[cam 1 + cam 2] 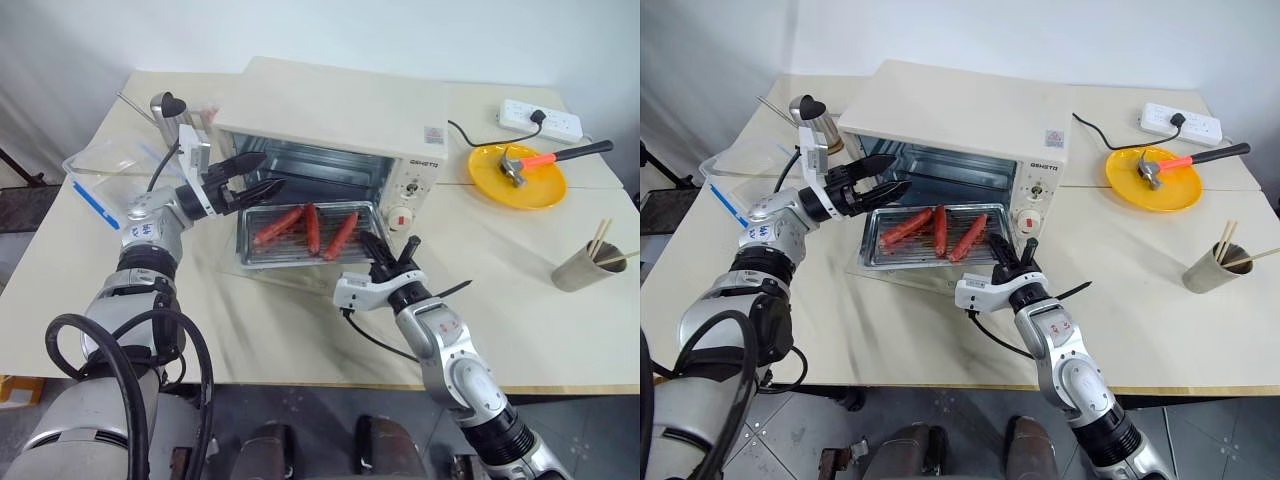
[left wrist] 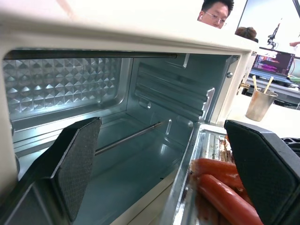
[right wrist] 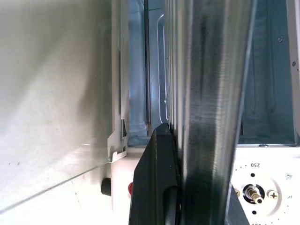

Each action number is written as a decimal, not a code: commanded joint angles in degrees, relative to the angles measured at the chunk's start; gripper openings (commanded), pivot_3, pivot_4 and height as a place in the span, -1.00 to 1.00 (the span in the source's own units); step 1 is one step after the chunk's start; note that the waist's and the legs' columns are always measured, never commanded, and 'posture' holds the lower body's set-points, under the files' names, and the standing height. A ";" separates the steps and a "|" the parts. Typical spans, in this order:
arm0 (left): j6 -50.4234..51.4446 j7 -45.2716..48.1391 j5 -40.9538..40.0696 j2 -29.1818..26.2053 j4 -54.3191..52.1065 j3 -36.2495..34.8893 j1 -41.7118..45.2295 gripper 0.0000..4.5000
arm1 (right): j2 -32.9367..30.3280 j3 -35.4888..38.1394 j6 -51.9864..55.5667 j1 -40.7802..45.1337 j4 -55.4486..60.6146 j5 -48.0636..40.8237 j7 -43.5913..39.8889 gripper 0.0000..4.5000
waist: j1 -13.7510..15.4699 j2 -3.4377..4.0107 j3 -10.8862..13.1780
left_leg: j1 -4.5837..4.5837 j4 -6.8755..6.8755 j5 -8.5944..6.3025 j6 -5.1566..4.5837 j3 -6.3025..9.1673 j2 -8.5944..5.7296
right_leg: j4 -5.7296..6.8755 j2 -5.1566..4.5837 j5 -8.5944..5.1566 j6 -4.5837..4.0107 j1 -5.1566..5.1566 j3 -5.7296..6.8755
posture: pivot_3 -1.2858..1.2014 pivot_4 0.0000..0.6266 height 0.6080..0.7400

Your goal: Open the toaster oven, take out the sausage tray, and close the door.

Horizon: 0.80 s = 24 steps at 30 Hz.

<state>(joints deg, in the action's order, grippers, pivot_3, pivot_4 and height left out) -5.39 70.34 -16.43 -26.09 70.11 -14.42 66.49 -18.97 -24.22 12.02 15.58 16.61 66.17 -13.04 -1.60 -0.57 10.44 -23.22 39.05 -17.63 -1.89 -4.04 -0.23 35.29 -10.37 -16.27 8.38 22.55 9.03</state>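
Note:
Next, my left gripper picks up the tray by its bare side rim (image 1: 243, 236) (image 2: 181, 193) to keep it level. Greasy sausages lie loose across the tray's middle.
The cream-white toaster oven (image 1: 340, 110) stands at the back of the table. Its glass door (image 1: 902, 276) lies folded down flat in front of it. Above the door my right gripper holds up the silver sausage tray (image 1: 262, 252), pulled out, with three sausages (image 1: 313, 228) on it. My right gripper (image 1: 392, 250) is shut on the tray's near right corner. The right wrist view shows the tray's rim (image 3: 211, 117) against one black finger (image 3: 157, 178). My left gripper (image 1: 270, 172) hangs open at the left side of the oven's mouth, just above the tray's far left end, with nothing between its pads (image 2: 79, 164).
A round yellow plate (image 1: 545, 190) with a hammer (image 1: 520, 168) lies right of the oven, behind it a white power strip (image 1: 540, 118). A cup with chopsticks (image 1: 585, 265) stands at the right edge. A clear plastic bag (image 1: 110, 165) and a metal pot (image 1: 170, 110) sit far left.

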 commanded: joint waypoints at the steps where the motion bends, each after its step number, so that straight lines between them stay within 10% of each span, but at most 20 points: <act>1: 0.82 0.44 -0.48 -2.06 -1.64 -1.07 0.96 1.00 | -1.41 2.79 -2.55 -0.21 2.97 -1.33 2.88 -1.00 | -0.03 0.00 0.00 | 0.00 0.00 0.00 0.00 -0.01 0.00 | -0.01 0.00 0.00 0.00 0.00 0.00 | 0.03 -0.52 1.00; 24: 32.40 2.56 -10.34 -10.15 -38.36 -2.60 -21.22 1.00 | -6.99 8.45 -15.86 -1.95 3.15 -7.69 10.20 -1.00 | -0.14 0.00 0.01 | 0.00 -0.01 0.00 0.00 0.06 0.05 | -0.05 0.00 -0.01 -0.02 -0.01 -0.04 | 0.03 -0.52 1.00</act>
<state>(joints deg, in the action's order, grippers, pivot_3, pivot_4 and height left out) 23.16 73.86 -23.70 -35.23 36.65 -15.19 45.78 -25.76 -17.40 -2.31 13.21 16.60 59.62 -4.87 -1.74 -0.57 10.44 -23.22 39.04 -17.63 -1.89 -3.98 -0.17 35.24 -10.36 -16.28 8.37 22.54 8.98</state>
